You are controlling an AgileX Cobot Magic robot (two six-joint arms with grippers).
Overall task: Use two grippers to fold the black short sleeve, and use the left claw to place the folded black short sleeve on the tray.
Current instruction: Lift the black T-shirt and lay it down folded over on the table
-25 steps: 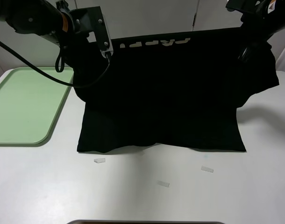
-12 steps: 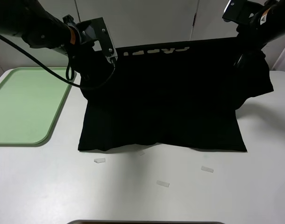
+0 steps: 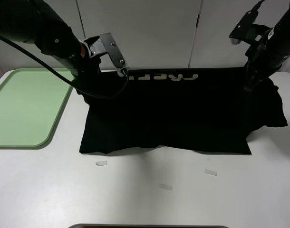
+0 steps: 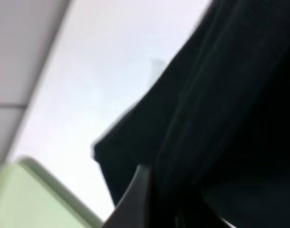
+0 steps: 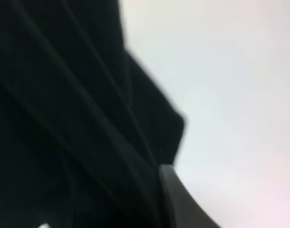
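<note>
The lettered edge (image 3: pixel 167 76) hangs behind the near hem (image 3: pixel 159 143), so my left gripper should bring the black short sleeve down toward the near hem before it lets go of the sleeve.
The black short sleeve (image 3: pixel 169 114) hangs between both grippers, its far edge raised and its hem resting on the white table. Whitish lettering (image 3: pixel 166 76) runs along the raised edge. My left gripper (image 3: pixel 89 81) is shut on the shirt's left corner and my right gripper (image 3: pixel 252 83) on its right corner; both claws are hard to pick out against the dark cloth. In the left wrist view, black fabric (image 4: pixel 221 118) drapes over one finger (image 4: pixel 138 194). Dark cloth (image 5: pixel 64 118) also fills the right wrist view beside a finger (image 5: pixel 176 199). The mint-green tray (image 3: pixel 21 104) lies left of the shirt.
Three small white strips (image 3: pixel 101 163) (image 3: pixel 166 187) (image 3: pixel 211 172) lie on the table in front of the hem. A dark edge (image 3: pixel 149 226) shows at the table's near side. Pale wall panels stand close behind the arms. A corner of the tray (image 4: pixel 26 199) shows in the left wrist view.
Both grippers have come down and forward with the shirt's raised edge. The lettering now sits lower and the right sleeve has dropped toward the table.
</note>
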